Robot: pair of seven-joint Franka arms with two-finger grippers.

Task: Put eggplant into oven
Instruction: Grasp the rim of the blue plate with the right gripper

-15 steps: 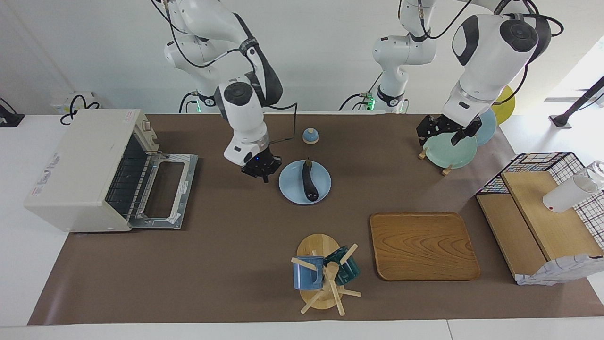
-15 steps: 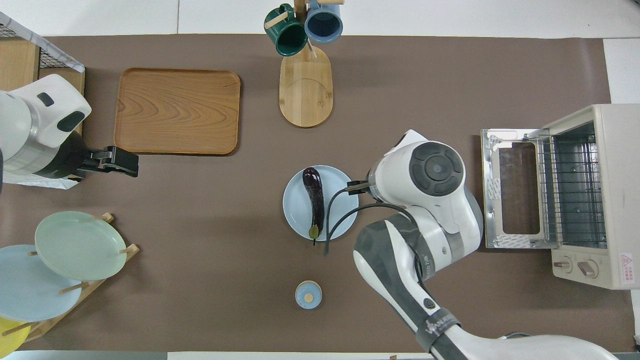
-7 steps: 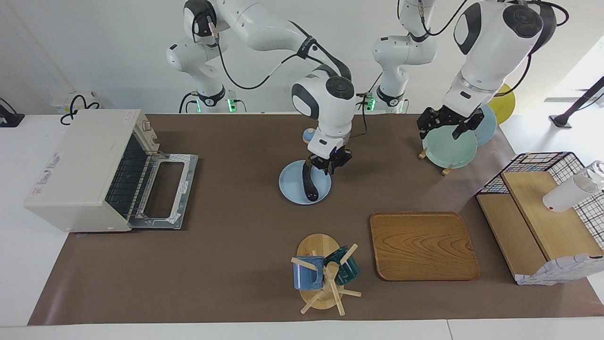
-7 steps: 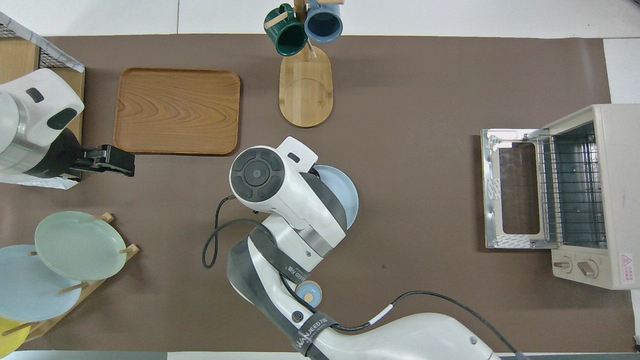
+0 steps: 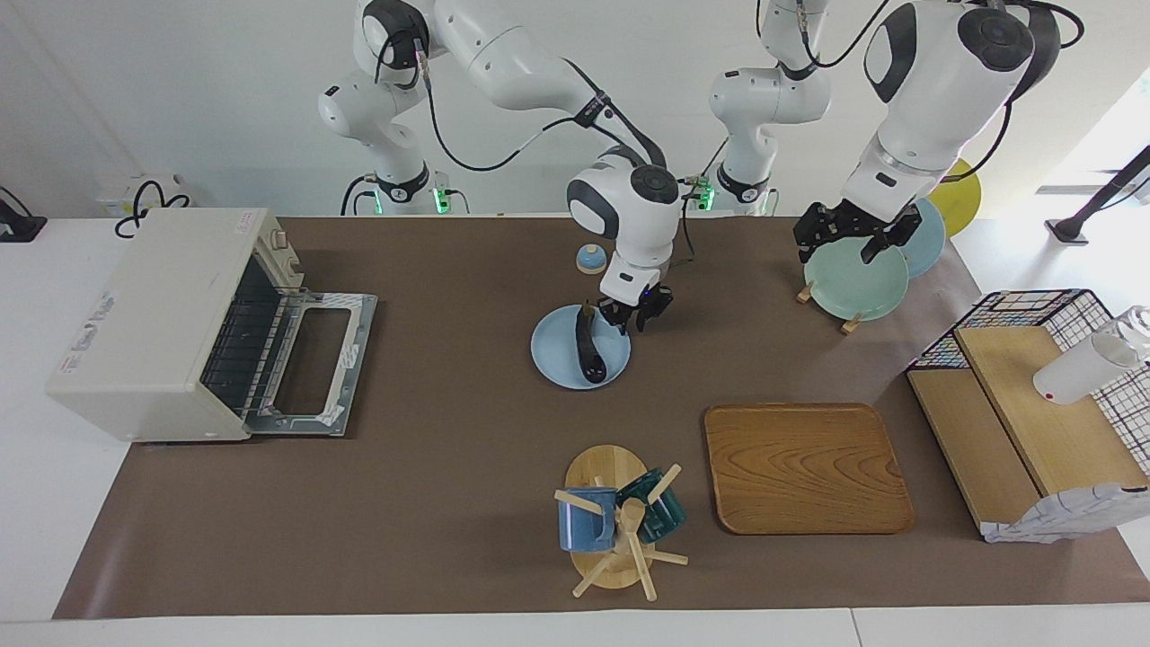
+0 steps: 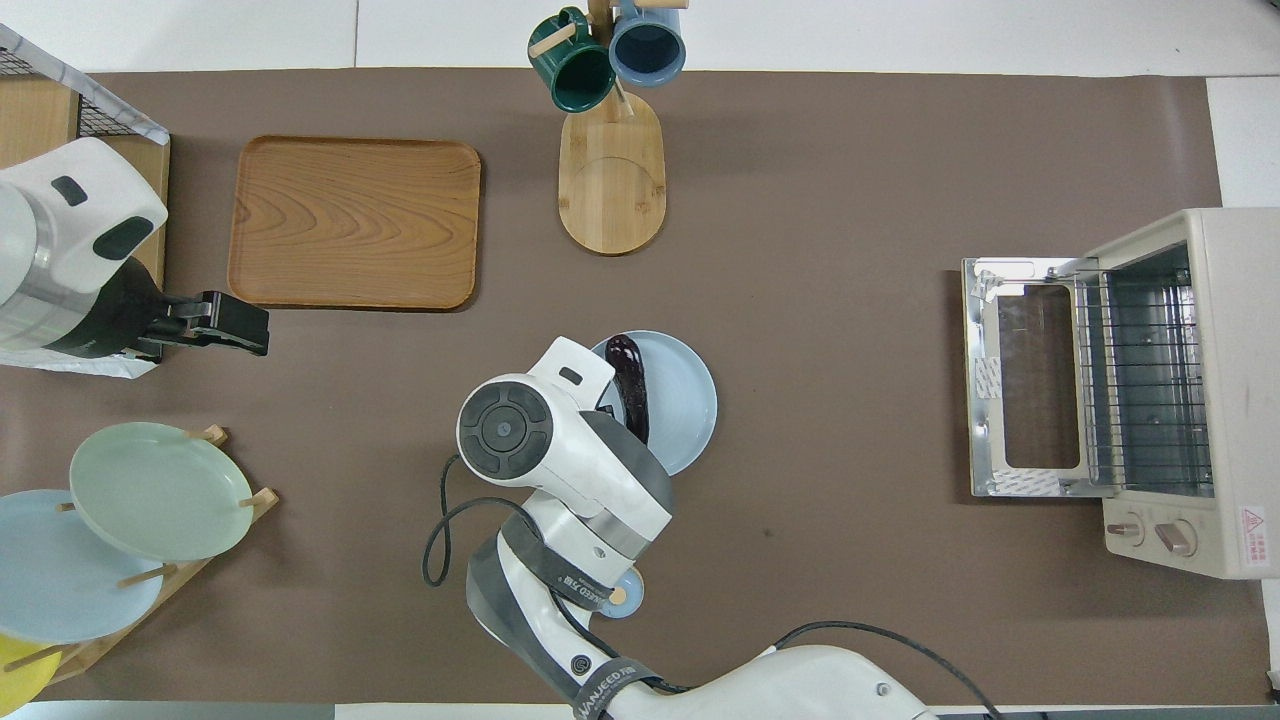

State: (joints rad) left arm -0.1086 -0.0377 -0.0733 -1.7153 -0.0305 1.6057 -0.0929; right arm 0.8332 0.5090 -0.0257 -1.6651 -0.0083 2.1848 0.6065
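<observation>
The right gripper grabs the rim of the light blue plate under the eggplant next, to carry the eggplant into the oven (image 6: pixel 1146 378).
The eggplant (image 5: pixel 589 349) is long and glossy dark purple. It lies on a light blue plate (image 5: pixel 552 355) in the middle of the table, its stem end nearer to the robots. It also shows in the overhead view (image 6: pixel 631 384), partly under the right arm's wrist. My right gripper (image 5: pixel 634 316) hangs open and empty just over the plate's rim by the stem end, toward the left arm's end. The cream-white oven (image 5: pixel 153 319) stands at the right arm's end, its door (image 5: pixel 310 364) dropped open and the wire rack (image 6: pixel 1140 375) bare. My left gripper (image 5: pixel 849 243) waits open between the plate rack and the wooden tray.
A small bell (image 5: pixel 590 259) sits nearer to the robots than the plate. A mug tree (image 5: pixel 620 526) and a wooden tray (image 5: pixel 806 467) lie farther out. A rack of plates (image 5: pixel 858 286) and a wire basket with wooden shelves (image 5: pixel 1033 422) stand at the left arm's end.
My right arm swung from the oven side of the plate across to over its rim toward the left arm's end, then shifted slightly and partly uncovered the eggplant from above. The eggplant has not moved.
</observation>
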